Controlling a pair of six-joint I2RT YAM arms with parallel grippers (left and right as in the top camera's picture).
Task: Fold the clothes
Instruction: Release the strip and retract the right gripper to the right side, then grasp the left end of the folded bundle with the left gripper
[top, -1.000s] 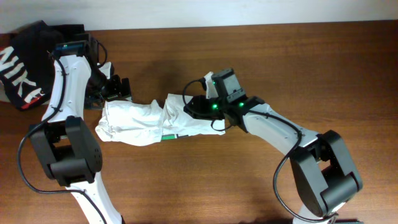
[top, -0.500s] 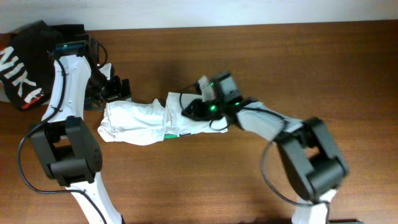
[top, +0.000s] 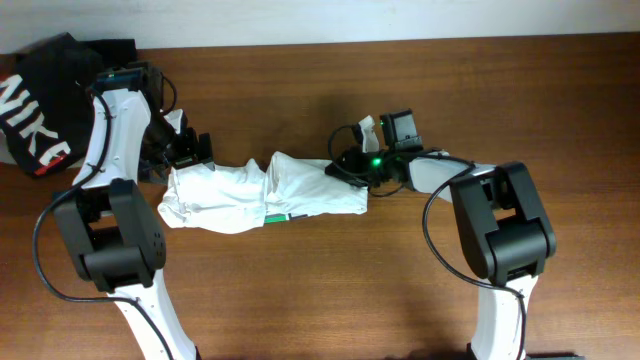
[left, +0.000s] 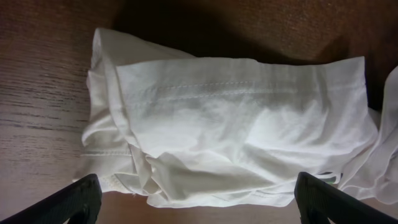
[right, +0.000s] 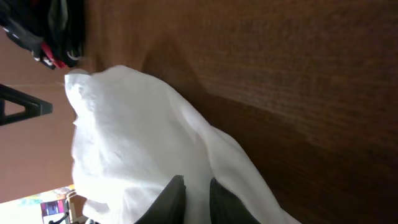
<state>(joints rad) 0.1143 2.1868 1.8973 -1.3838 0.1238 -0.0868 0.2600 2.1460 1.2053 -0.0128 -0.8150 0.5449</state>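
Note:
My left gripper will next grip the white T-shirt by its hemmed end, opposite my right gripper, to fold the T-shirt over the rest.
The clothes (top: 230, 195), a white T-shirt, lie bunched in a long crumpled strip across the brown table. My left gripper (top: 188, 150) hovers at the strip's left end. In the left wrist view its fingers stand wide apart and open (left: 198, 180) over a hemmed edge of the shirt (left: 236, 124), holding nothing. My right gripper (top: 348, 165) is at the strip's right end. The right wrist view shows it slightly open (right: 196, 182) with a fold of the white fabric (right: 137, 137) between its dark fingers.
A black garment with white NIKE lettering (top: 40, 100) lies at the table's back left corner, behind the left arm, and shows in the right wrist view (right: 56, 31). A small green label (top: 280, 217) marks the shirt's front edge. The table (top: 480, 90) ends at the wall behind.
My right gripper has moved down and right and begun to open at the shirt's right end. The left gripper has stayed open and has hardly moved.

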